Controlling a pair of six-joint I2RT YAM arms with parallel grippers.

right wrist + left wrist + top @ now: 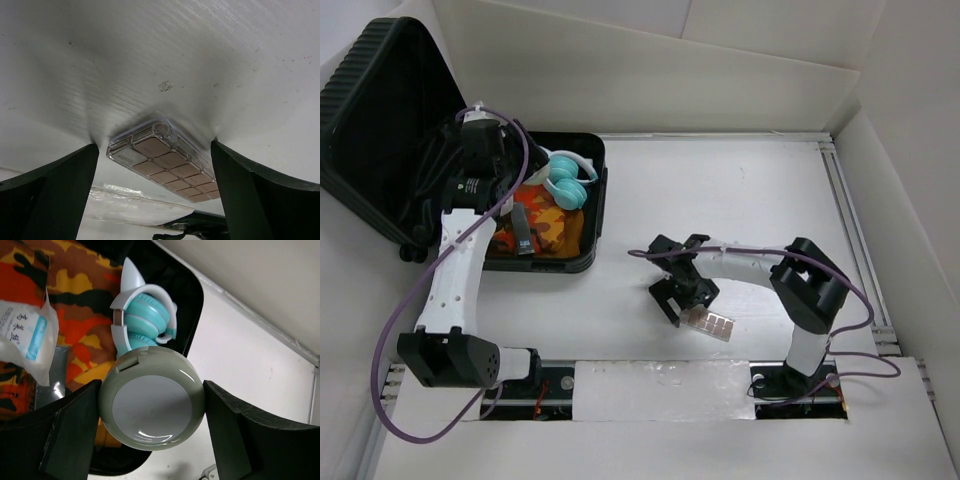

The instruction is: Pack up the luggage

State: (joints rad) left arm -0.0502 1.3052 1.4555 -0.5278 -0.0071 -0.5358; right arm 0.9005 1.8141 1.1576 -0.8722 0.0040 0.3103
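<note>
The end of the clear palette case [709,323] [157,149] lies between my right gripper's open fingers, so it is time to close them now. Closing now would catch that end.
The black luggage [380,120] lies open at the far left, its ribbed lid raised. Its base [192,295] holds a camouflage cloth [548,222], teal-and-white headphones [566,180] and a small dark item [521,232]. My left gripper [490,160] hovers over the base. In the left wrist view it [152,400] is shut on a round grey-green case [150,407], just above the headphones [145,320] and cloth [75,285]. My right gripper [682,298] is open over a clear palette case [709,323] on the table. Its fingers straddle that case [160,160].
A white sealed packet [25,335] lies on the cloth in the luggage. White walls enclose the table at the back and right. A strip of clear tape [125,205] runs along the table's near edge by the arm bases.
</note>
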